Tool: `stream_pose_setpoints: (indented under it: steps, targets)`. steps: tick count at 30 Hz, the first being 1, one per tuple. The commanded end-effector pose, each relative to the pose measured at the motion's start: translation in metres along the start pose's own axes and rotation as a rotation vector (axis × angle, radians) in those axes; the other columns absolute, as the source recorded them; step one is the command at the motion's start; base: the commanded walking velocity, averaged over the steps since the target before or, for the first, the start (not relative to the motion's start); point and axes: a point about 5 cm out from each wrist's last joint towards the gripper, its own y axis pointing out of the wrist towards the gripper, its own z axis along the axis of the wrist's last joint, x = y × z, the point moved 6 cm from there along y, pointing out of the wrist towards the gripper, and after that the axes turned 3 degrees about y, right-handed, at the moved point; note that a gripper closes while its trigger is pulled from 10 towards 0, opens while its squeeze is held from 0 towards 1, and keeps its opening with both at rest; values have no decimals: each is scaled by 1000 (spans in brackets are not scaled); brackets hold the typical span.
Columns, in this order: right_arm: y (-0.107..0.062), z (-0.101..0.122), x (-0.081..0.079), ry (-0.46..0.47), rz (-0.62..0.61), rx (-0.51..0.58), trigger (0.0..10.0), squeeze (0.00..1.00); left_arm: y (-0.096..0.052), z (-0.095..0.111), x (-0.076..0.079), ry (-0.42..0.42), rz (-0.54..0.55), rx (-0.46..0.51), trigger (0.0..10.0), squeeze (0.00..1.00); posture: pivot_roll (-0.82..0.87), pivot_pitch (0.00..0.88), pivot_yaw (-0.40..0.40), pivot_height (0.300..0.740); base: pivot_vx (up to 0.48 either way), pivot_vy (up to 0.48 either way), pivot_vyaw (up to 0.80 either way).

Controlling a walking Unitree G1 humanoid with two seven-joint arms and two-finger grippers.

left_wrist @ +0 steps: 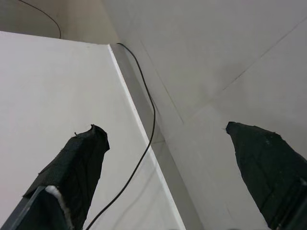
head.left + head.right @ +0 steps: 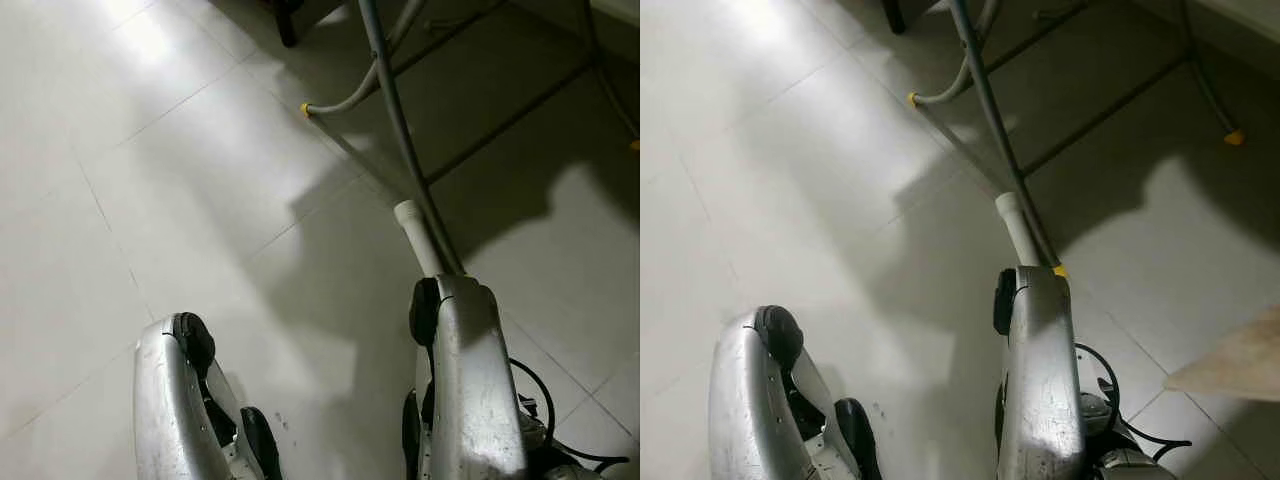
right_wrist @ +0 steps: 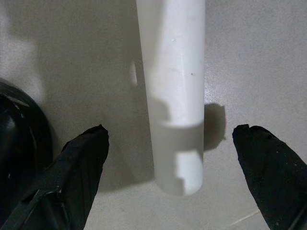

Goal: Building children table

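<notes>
A grey metal bar runs close along the white leg's collared end, so my right gripper should next grab the leg near its plain cut end [image 3: 178,160].
A white round tube [image 2: 417,234], a table leg, lies on the tiled floor just beyond my right arm [image 2: 470,380]. In the right wrist view the leg [image 3: 172,96] runs down the middle between the two black fingers, with its cut end near them. My right gripper [image 3: 170,132] is open wide around the leg, and neither finger touches it. A pale wooden board [image 2: 1232,362] shows at the right edge. My left arm [image 2: 170,400] hangs low on the left. My left gripper [image 1: 163,129] is open and holds nothing.
A grey metal frame [image 2: 392,95] with yellow end caps [image 2: 305,110] stands on the floor ahead, its bars crossing just past the leg. A black cable [image 1: 144,143] runs along a white panel [image 1: 53,96]. A black rounded part [image 3: 19,134] sits beside the leg.
</notes>
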Motion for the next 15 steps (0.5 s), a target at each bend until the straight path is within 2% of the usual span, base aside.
stream_pose_setpoints:
  steps: [1,7,12,15]
  targets:
    - [-2,-13,-42,-29,98,-44,10000,0,-7,-17,-7,17,-4,-76,10000,0,421,503,300,300,0,0,0]
    - [-4,-27,-46,-29,106,-82,10000,0,-6,-13,-11,24,-14,-74,10000,0,444,505,314,300,0,0,0]
    - [-6,-38,-53,-34,109,-106,10000,0,-8,-9,-23,37,-12,-71,10000,0,459,518,327,300,0,0,0]
    - [-7,-41,-54,-32,108,-112,10000,0,-9,-10,-25,40,-13,-75,10000,0,455,521,330,300,0,0,0]
